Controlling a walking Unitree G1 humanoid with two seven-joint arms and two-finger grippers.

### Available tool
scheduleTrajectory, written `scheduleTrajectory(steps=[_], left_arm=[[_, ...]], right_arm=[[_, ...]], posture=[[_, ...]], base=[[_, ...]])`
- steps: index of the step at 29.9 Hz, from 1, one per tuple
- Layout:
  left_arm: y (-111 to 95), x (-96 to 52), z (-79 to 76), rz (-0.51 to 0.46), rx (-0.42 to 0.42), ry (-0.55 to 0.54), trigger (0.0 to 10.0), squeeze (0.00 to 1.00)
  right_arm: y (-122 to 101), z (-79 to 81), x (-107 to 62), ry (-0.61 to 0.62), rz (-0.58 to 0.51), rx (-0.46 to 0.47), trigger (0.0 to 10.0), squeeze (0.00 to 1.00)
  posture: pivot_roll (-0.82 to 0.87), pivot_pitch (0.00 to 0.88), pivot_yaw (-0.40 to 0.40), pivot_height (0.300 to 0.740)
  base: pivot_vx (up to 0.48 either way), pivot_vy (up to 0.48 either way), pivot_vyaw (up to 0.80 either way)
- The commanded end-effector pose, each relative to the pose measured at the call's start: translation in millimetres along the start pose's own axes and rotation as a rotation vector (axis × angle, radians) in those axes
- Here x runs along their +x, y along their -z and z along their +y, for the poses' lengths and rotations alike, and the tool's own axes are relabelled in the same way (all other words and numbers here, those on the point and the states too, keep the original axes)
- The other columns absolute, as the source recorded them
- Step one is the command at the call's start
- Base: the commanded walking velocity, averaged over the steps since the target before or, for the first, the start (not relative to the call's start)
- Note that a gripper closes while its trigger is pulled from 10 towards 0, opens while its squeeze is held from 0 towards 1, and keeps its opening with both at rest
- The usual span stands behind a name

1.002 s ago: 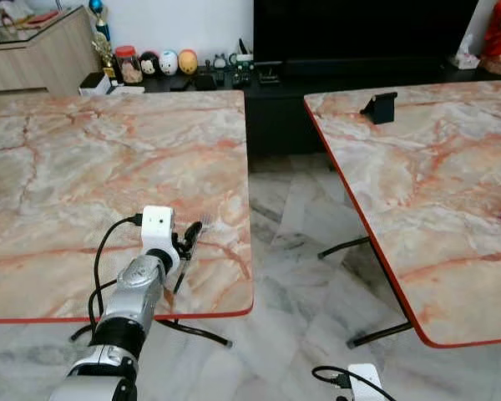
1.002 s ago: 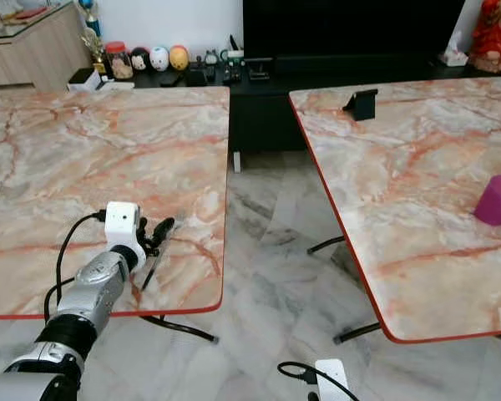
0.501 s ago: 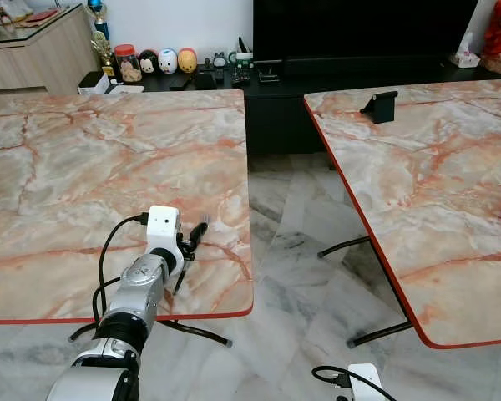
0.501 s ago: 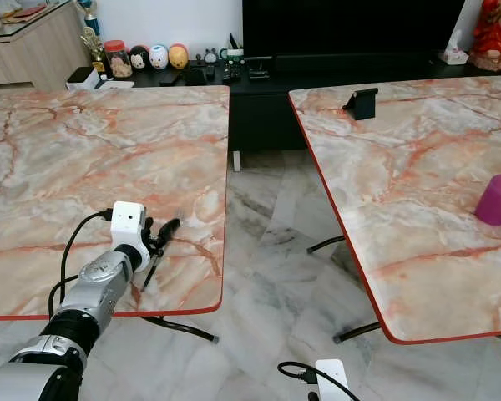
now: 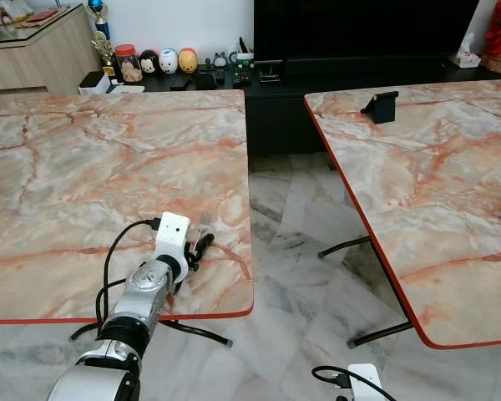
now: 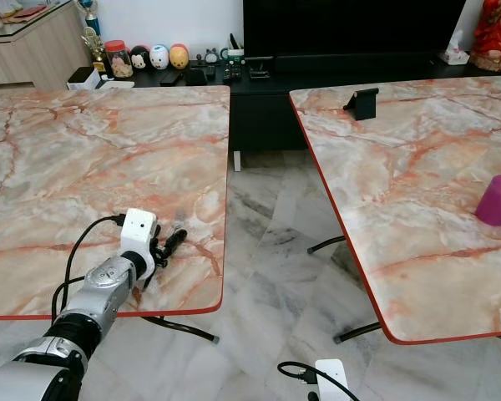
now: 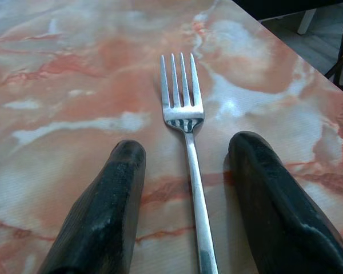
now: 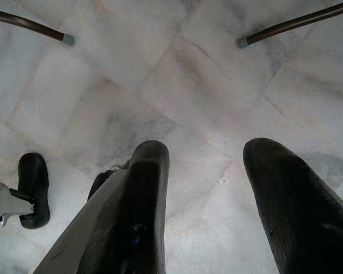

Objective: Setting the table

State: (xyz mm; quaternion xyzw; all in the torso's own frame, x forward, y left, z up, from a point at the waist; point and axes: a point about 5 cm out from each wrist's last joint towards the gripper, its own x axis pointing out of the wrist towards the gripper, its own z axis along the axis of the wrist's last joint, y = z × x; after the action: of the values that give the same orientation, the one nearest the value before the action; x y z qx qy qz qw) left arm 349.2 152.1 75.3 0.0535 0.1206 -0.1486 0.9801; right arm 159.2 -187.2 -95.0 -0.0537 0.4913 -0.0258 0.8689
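The left gripper grabs the silver fork by its slim handle point(image 7: 196, 181) next, since the fork's pointed teeth lie at its far end.
A silver fork point(image 7: 183, 117) lies flat on the left marble table point(image 5: 83, 167), near its front right corner, tines point(image 5: 204, 222) pointing away from me. My left gripper point(image 7: 188, 145) rests low over the fork's handle, open, with one black finger point(image 7: 106, 205) on each side of it. From the head camera the left gripper point(image 5: 200, 246) sits close to the table's red front edge. My right gripper point(image 8: 208, 147) hangs open over the floor, holding nothing.
A second marble table point(image 5: 434, 192) stands to the right, with a black stand point(image 5: 379, 107) and a pink cup point(image 6: 496, 200) on it. A strip of marble floor point(image 5: 301, 276) with black table legs separates the tables. A dark TV console point(image 5: 259, 79) with figurines runs along the back.
My left wrist has slid to the right and a little nearer to the table's front edge. The fork's tines lie where they lay before.
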Motion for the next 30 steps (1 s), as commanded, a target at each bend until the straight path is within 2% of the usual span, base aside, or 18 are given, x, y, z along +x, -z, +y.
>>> scheduleTrajectory(steps=[1,11,12,13,14,15,16,17,30], left_arm=[[5,-0.9,0.9,0.032,0.025,0.009,10.0,0.0],[16,-1.7,-2.5,0.1,0.001,0.033,10.0,0.0],[18,-2.3,-3.1,0.107,-0.012,0.043,8.9,0.0],[19,-2.4,-3.3,0.108,-0.02,0.044,8.9,0.0],[19,-2.7,-3.2,0.108,-0.025,0.045,5.7,0.0],[19,-3.1,-2.9,0.109,-0.025,0.046,3.6,0.0],[20,-3.4,-2.9,0.109,-0.025,0.048,0.9,0.0],[20,-3.7,-2.9,0.11,-0.024,0.049,0.0,0.0],[22,-4.9,-2.9,0.114,-0.027,0.065,0.0,0.0]], right_arm=[[-1,1.0,0.0,-0.002,-0.006,-0.002,10.0,0.0],[0,1.0,0.0,-0.005,-0.002,-0.008,10.0,0.0],[0,0.9,0.0,-0.006,-0.002,-0.01,10.0,0.0],[0,0.9,0.0,-0.006,-0.002,-0.01,10.0,0.0],[0,1.0,0.0,-0.007,-0.002,-0.011,10.0,0.0],[0,1.0,0.0,-0.008,-0.002,-0.013,10.0,0.0],[0,1.0,0.0,-0.008,-0.002,-0.014,10.0,0.0],[0,1.0,0.0,-0.008,-0.001,-0.015,10.0,0.0],[0,1.2,0.0,-0.011,0.001,-0.021,10.0,0.0]], posture=[[-0.02,0.0,0.027,0.707],[-0.02,0.0,0.027,0.707],[-0.02,0.0,0.027,0.707],[-0.02,0.0,0.027,0.707],[-0.02,0.0,0.027,0.707],[-0.02,0.0,0.026,0.707],[-0.02,0.0,0.027,0.707],[-0.02,0.0,0.027,0.707],[-0.02,0.0,0.028,0.707]], base=[[0.0,0.0,0.0],[0.0,0.0,0.0],[0.0,0.0,0.0],[0.0,0.0,0.0],[0.0,0.0,0.0],[0.0,0.0,0.0],[0.0,0.0,0.0],[0.0,0.0,0.0],[0.0,0.0,0.0]])
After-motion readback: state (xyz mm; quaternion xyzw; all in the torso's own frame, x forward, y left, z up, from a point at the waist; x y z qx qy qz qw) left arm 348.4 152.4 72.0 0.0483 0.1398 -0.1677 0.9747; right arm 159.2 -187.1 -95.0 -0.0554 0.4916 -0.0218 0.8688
